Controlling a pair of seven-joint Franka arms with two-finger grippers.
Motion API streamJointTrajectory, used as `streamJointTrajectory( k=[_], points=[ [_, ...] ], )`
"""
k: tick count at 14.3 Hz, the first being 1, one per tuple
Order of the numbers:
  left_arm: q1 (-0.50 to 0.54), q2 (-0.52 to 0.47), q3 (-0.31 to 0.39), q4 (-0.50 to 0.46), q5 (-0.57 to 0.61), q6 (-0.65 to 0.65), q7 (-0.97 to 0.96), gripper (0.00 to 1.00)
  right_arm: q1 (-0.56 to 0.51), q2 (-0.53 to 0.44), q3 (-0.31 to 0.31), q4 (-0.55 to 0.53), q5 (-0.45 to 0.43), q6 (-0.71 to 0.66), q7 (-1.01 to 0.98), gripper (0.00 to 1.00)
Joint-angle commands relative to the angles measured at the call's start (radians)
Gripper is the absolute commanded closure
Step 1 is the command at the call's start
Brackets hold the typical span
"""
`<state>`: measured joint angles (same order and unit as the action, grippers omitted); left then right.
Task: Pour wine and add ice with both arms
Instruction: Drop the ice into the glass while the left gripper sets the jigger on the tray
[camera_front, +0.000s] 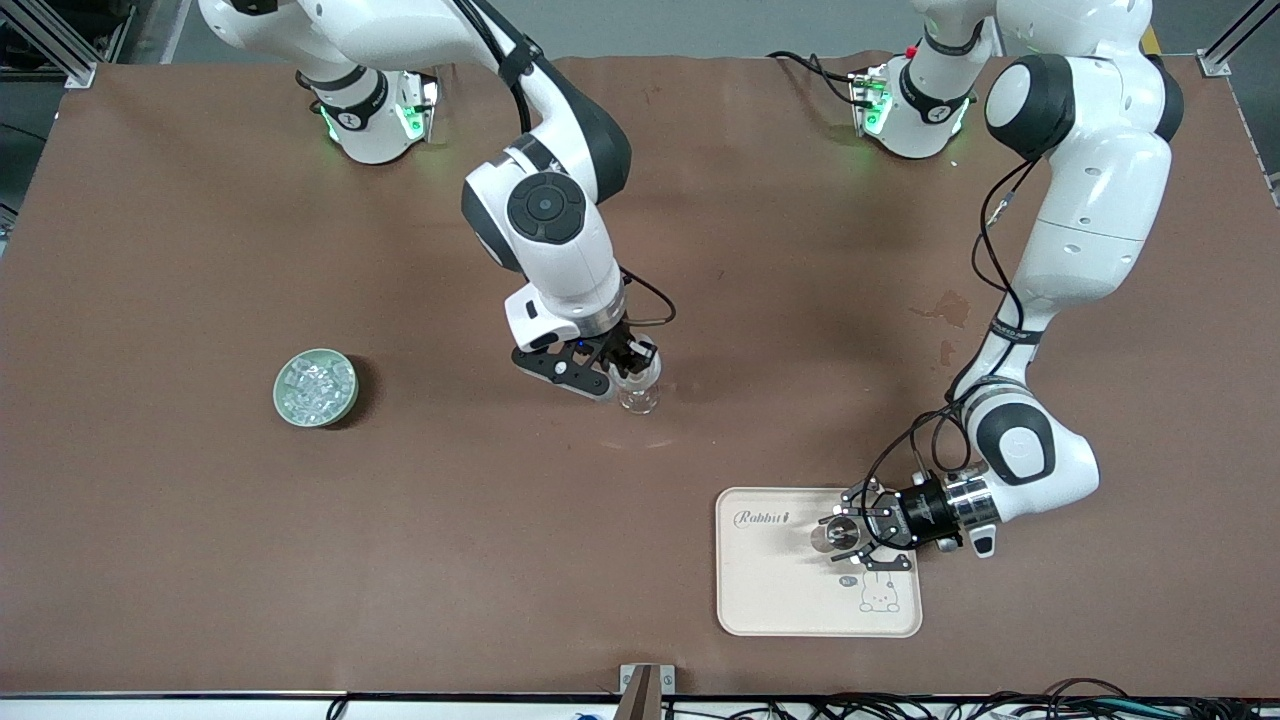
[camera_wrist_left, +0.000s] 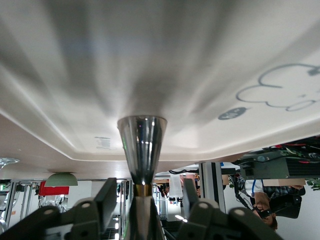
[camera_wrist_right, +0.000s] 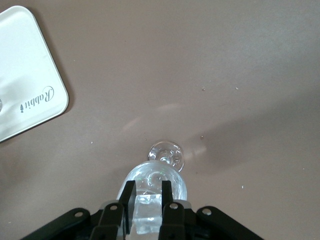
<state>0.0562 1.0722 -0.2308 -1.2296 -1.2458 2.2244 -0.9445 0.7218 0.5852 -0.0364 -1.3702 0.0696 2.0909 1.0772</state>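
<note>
The ice cube hangs in the glass's bowl in the right wrist view, so it is time for my right gripper to release it now.
A clear stemmed glass (camera_front: 640, 395) (camera_wrist_right: 162, 175) stands mid-table. My right gripper (camera_front: 630, 375) (camera_wrist_right: 148, 186) hangs just over its bowl, shut on one ice cube (camera_wrist_right: 150, 212). More ice (camera_front: 315, 388) is heaped in a green bowl (camera_front: 284, 405) toward the right arm's end. My left gripper (camera_front: 845, 532) (camera_wrist_left: 150, 189) lies level over the cream tray (camera_front: 780, 600) (camera_wrist_left: 150, 60). Its fingers (camera_wrist_left: 107, 197) stand open on either side of a shiny metal cone-shaped piece (camera_front: 828, 534) (camera_wrist_left: 142, 145), with a gap on each side. No wine shows.
Dark stains (camera_front: 945, 310) mark the brown mat between the left arm's base and the tray. The tray's corner (camera_wrist_right: 25, 90) shows in the right wrist view. A small bracket (camera_front: 645, 690) sits at the table edge nearest the front camera.
</note>
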Motion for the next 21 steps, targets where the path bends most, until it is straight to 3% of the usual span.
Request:
streamJointTrajectory(
  k=[1, 6, 10, 13, 14, 15, 18, 21],
  points=[
    [0.010, -0.070, 0.002, -0.017, 0.000, -0.005, -0.008, 0.00, 0.008, 0.013, -0.007, 0.023, -0.010, 0.001, 0.018, 0.87],
    [0.053, -0.195, 0.005, -0.100, 0.231, -0.069, -0.121, 0.00, 0.005, 0.013, -0.007, 0.023, -0.008, 0.001, 0.015, 0.61],
    [0.064, -0.302, 0.002, -0.099, 0.498, -0.153, -0.285, 0.00, 0.007, 0.013, -0.007, 0.025, -0.008, 0.001, 0.018, 0.50],
    [0.056, -0.353, -0.010, -0.097, 0.583, -0.195, -0.361, 0.00, 0.005, 0.008, -0.007, 0.031, -0.007, -0.009, 0.015, 0.24],
    [0.056, -0.366, -0.009, -0.096, 0.583, -0.215, -0.364, 0.00, 0.005, 0.002, -0.007, 0.039, -0.008, -0.012, 0.015, 0.05],
    [0.057, -0.389, -0.009, -0.094, 0.586, -0.233, -0.364, 0.00, 0.005, -0.005, -0.010, 0.040, -0.010, -0.014, 0.015, 0.00],
    [0.054, -0.458, -0.012, -0.093, 0.727, -0.273, -0.364, 0.00, -0.022, -0.062, -0.019, 0.040, -0.028, -0.087, 0.006, 0.00],
    [0.036, -0.529, -0.027, -0.090, 0.844, -0.304, -0.358, 0.00, -0.059, -0.142, -0.028, 0.037, -0.114, -0.159, -0.010, 0.00]
  ],
)
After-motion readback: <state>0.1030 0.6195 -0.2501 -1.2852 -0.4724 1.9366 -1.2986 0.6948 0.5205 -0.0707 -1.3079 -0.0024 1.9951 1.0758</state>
